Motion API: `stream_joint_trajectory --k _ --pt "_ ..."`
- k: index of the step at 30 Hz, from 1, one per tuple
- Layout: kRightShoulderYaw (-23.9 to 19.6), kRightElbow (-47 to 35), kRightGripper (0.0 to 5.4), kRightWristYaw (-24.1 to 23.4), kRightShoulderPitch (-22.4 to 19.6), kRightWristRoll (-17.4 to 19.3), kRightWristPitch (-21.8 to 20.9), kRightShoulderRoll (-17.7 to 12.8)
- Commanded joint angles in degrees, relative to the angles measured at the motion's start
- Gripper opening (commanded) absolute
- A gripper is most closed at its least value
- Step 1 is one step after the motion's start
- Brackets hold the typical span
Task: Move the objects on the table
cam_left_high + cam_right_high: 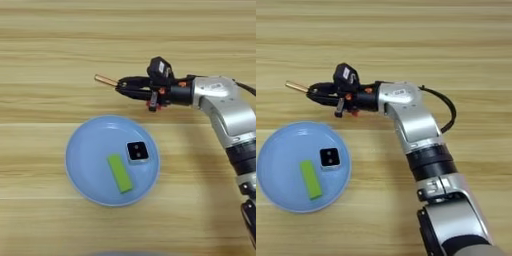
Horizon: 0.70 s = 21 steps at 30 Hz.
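The copper-coloured rod (pixel 106 81) would fall if the right gripper opened now, because only its fingers hold it up above the table. The right gripper should lower about 11 cm and move about 10 cm to the right first, then open at the red block.
My right gripper (pixel 120 87) reaches in from the right over the table (pixel 50 40), just beyond the plate, with its black fingers shut on a thin copper-coloured rod (pixel 105 79). The rod's end sticks out to the left past the fingertips, also in the right eye view (pixel 295 86). The lime-green bar (pixel 120 173) lies flat in the light-blue plate (pixel 82 150). Beside it on the plate, to the upper right, sits the silver cube (pixel 137 152) with its two-dot face up. A small red spot (pixel 151 106) shows under the gripper's body; I cannot tell whether it is the red cube.
The silver forearm (pixel 411 120) runs from the bottom right up to the gripper, with a black cable (pixel 448 112) looping off its right side. Bare wood lies beyond the gripper and left of the plate.
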Motion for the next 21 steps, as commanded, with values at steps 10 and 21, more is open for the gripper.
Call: stream_joint_trajectory --k 10,21 --pt "-4.4 2.5 0.77 -0.8 -4.4 0.5 -3.3 -6.6" --pt "-5.4 3.8 0.77 -0.7 -3.0 -0.5 -4.6 -10.3"
